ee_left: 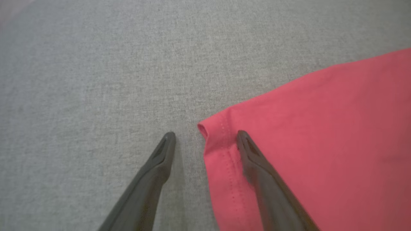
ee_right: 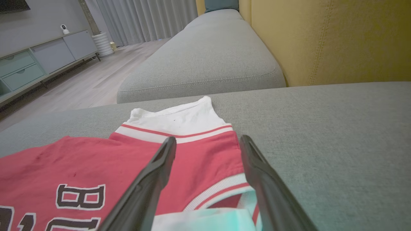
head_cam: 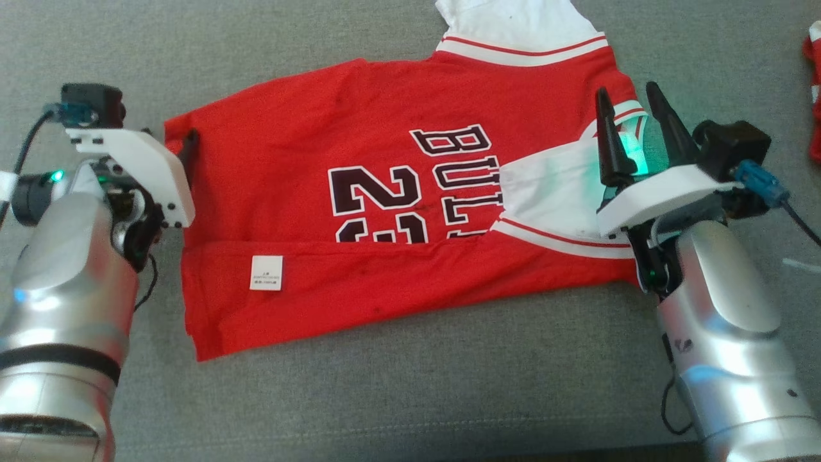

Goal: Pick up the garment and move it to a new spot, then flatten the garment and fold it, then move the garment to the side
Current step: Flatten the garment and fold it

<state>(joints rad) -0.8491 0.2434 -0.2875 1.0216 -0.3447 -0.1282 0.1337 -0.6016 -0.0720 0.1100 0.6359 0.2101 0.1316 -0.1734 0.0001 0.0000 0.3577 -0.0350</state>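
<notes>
I should grab the jersey next with my right gripper by the raised edge of its white sleeve, because the red body point(head_cam: 285, 162) lies flat on the cushion.
The garment point(head_cam: 308, 141) is a red jersey with black lettering and white sleeves, lying flat on the grey sofa cushion point(head_cam: 417, 385). Its near long edge is folded over, showing a white label point(head_cam: 266, 273), and one white sleeve point(head_cam: 545, 192) lies folded onto the chest. At the garment's left edge my left gripper point(head_cam: 183, 151) stands open. In the left wrist view the left gripper point(ee_left: 205, 134) straddles a hem corner of the garment point(ee_left: 321, 128). My right gripper point(head_cam: 627, 91) is open above the collar end. The right wrist view shows the right gripper point(ee_right: 208, 138) over the garment point(ee_right: 80, 160), holding nothing.
Another red cloth item point(head_cam: 814, 96) lies at the far right edge of the cushion. A yellow backrest point(ee_right: 321, 38) rises beyond the cushion, with a second grey cushion point(ee_right: 208, 57) next to it. The floor and a low cabinet point(ee_right: 32, 64) lie off the far side.
</notes>
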